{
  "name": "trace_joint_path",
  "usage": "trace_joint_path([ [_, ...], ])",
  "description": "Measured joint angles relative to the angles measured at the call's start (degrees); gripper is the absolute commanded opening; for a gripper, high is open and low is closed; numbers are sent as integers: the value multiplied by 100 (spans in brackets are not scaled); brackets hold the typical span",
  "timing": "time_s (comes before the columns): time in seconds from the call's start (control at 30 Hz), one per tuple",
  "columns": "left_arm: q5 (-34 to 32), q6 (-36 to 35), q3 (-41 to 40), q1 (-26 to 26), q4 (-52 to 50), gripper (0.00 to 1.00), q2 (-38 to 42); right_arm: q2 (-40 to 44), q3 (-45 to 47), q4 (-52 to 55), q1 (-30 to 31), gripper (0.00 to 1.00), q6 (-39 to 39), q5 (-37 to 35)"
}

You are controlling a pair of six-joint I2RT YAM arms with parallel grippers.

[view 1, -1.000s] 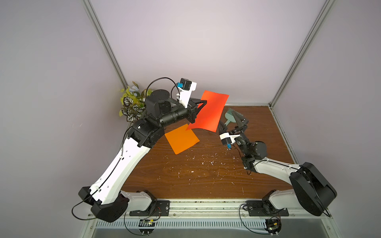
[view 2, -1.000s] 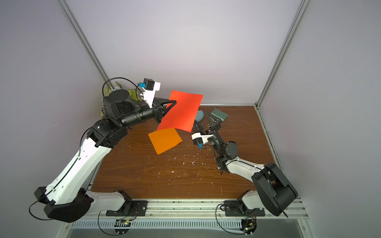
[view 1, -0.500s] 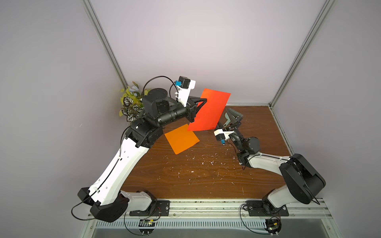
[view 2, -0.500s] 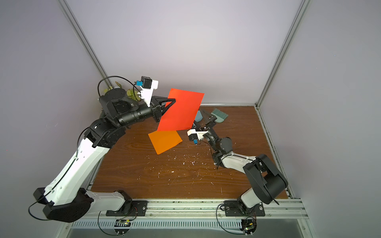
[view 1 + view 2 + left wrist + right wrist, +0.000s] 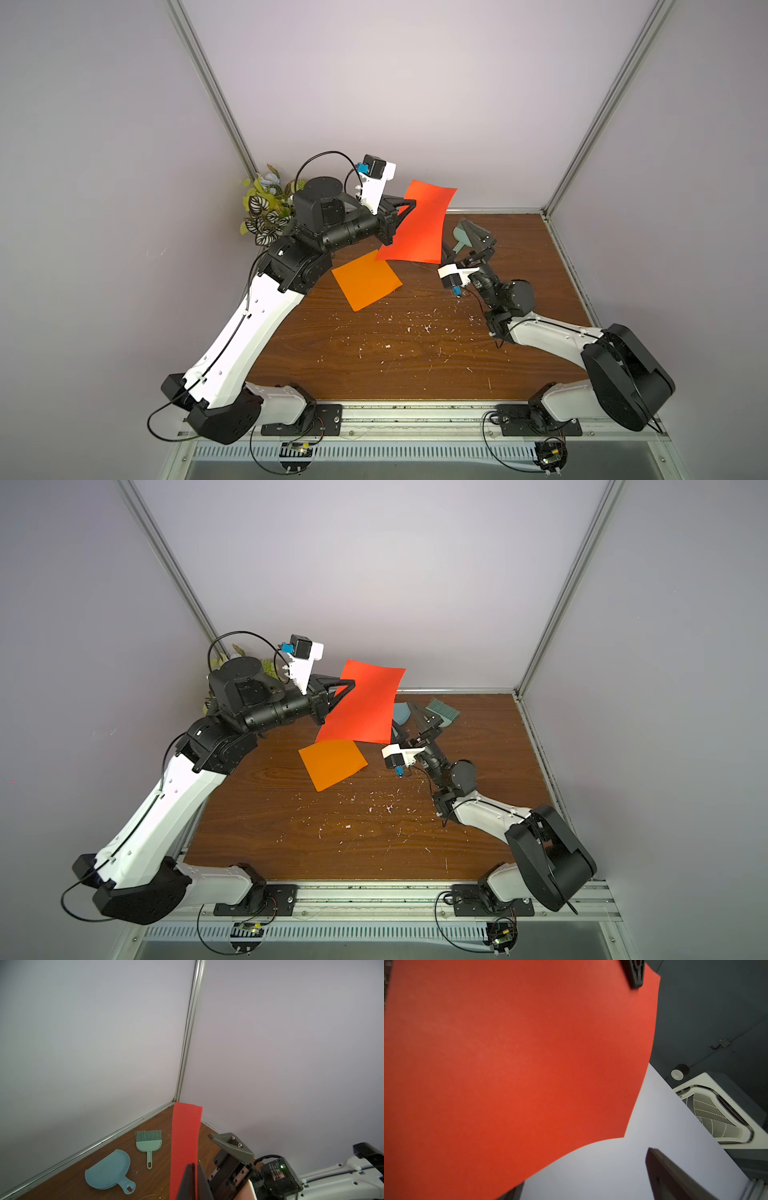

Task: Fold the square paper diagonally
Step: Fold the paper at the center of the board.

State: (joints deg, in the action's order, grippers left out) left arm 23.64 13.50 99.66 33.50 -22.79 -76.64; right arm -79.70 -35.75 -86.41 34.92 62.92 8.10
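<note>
The red square paper (image 5: 419, 228) needs to be folded diagonally, so my right gripper will next grab the paper by its free side edge (image 5: 439, 260), opposite my left gripper.
A red square paper (image 5: 419, 228) (image 5: 365, 704) hangs in the air above the back of the table, slightly bowed. My left gripper (image 5: 401, 216) (image 5: 347, 690) (image 5: 193, 1164) is shut on its left edge. An orange paper (image 5: 368, 280) (image 5: 332, 762) lies flat on the table below it. My right gripper (image 5: 461, 243) (image 5: 409, 725) (image 5: 581, 1169) stands open at the red paper's lower right corner, pointing upward. In the right wrist view the red paper (image 5: 519, 1053) covers one finger, and the other finger (image 5: 660, 1167) stands apart from the sheet.
A teal brush (image 5: 149, 1142) (image 5: 444, 710) and a blue dustpan (image 5: 108, 1169) lie near the middle of the table's back edge, behind the right gripper. A potted plant (image 5: 266, 208) stands at the back left. Small white scraps (image 5: 415, 324) litter the wooden table (image 5: 374, 365).
The right arm's elbow swung inward and back out while its gripper stayed under the red paper's lower corner. The left gripper and paper barely moved; the sheet bows a little more.
</note>
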Motion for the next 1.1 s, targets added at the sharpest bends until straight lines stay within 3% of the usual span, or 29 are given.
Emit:
trace_joint_path([
  [0.43, -46, -664, -22, -240, -409, 0, -188, 809, -527, 3228, 26, 63, 122, 1191],
  [0.9, 15, -1349, -446, -282, -439, 1, -330, 909, -1410, 5643, 72, 42, 229, 1980],
  [1.1, 107, -1755, -907, -282, -190, 1, -308, 890, -1974, 6966, 98, 25, 197, 2319],
])
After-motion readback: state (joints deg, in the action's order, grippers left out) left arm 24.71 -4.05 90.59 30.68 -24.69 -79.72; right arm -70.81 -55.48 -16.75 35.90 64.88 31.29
